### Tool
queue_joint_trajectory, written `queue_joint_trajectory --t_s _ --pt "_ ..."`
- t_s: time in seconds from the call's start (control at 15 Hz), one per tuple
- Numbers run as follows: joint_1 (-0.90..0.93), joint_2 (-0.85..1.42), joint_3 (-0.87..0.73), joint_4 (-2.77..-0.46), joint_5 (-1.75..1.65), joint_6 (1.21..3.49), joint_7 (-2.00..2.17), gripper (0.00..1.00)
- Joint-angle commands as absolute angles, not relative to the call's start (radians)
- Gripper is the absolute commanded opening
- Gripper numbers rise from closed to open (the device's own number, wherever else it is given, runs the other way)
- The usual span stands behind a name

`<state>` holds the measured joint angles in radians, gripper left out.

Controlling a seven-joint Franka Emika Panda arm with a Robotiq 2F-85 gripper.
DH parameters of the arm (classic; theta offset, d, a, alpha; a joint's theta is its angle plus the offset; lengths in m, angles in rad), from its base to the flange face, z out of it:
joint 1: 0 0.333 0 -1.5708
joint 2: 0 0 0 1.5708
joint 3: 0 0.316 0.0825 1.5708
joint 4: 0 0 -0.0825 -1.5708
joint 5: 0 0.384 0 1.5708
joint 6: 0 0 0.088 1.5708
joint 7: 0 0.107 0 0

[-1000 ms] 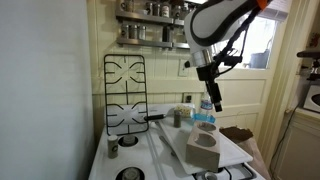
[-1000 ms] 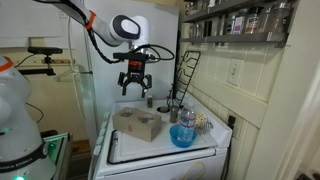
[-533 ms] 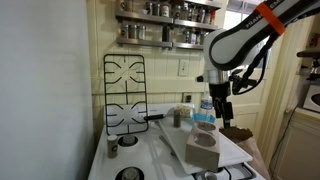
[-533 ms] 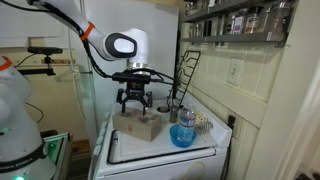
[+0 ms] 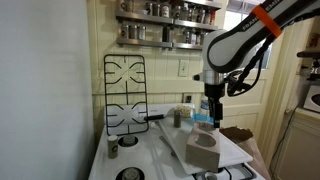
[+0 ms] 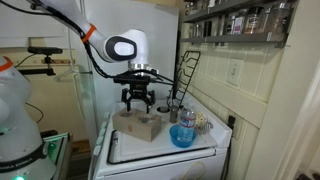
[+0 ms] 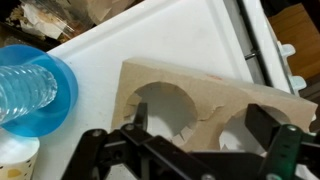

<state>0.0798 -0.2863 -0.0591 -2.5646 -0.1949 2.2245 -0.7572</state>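
The gripper should go lower before it closes on the piece of cardboard between the two holes of the carrier. That piece is below the robot's fingertips, so the gripper would close on air now.
A brown cardboard cup carrier (image 7: 215, 105) with round holes lies on a white board (image 7: 170, 40) on the stove top. It shows in both exterior views (image 5: 203, 148) (image 6: 137, 124). My gripper (image 7: 200, 125) is open and empty and hangs just above the carrier, one finger on each side of the strip between two holes. The gripper also shows in both exterior views (image 5: 212, 108) (image 6: 138, 100). A blue bowl (image 7: 45, 110) holding a clear plastic bottle (image 7: 25, 85) stands beside the carrier.
A black stove grate (image 5: 124, 92) leans upright against the back wall. Small spice jars (image 5: 180, 115) stand on the back of the board and beside it. A shelf of spice jars (image 5: 165, 25) hangs above. In an exterior view the bowl (image 6: 183, 136) sits near the board's front corner.
The arm has come down and across from higher up to hang over the cardboard carrier. Over the last half second it has shifted only slightly. The gripper has stayed open.
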Motion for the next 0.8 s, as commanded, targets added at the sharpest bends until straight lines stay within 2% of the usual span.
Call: queue_joint_trajectory --t_s 0.0,0.47,0.6,0.73 --pt "0.073 -0.285 -0.031 -2.605 -0.169 2.268 -0.620 1.00" --pt "0.079 -0.279 -0.030 -2.665 -0.159 2.415 -0.488 0.99" --pt "0.079 -0.280 -0.026 -2.681 -0.162 2.420 -0.459 0.94" --pt "0.082 -0.275 -0.027 -2.697 -0.158 2.451 -0.451 0.83"
